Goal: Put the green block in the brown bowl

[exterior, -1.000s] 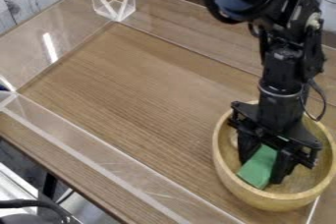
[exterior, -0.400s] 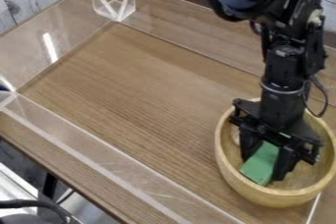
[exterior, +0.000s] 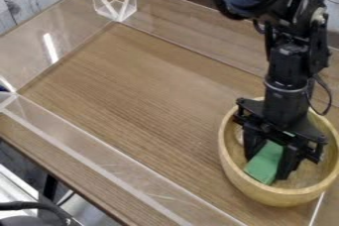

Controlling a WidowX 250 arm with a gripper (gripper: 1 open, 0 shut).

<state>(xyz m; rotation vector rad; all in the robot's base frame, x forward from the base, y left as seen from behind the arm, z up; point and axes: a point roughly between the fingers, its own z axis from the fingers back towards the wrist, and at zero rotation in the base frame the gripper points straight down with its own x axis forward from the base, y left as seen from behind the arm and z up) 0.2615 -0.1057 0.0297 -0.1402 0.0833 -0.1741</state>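
Observation:
The green block's lower end sits low inside the rim of the brown bowl, so it is now time for my gripper to release the block.
The brown bowl sits at the table's near right corner, wide and of light tan wood. Inside it the green block stands tilted, its lower end on the bowl's floor. My gripper points straight down into the bowl. Its black fingers press against the block on both sides, so it is shut on the block. The block's upper end is hidden by the gripper body.
The wooden table top is ringed by a low clear acrylic wall. A clear triangular bracket stands at the far corner. The table top runs on well behind the bowl.

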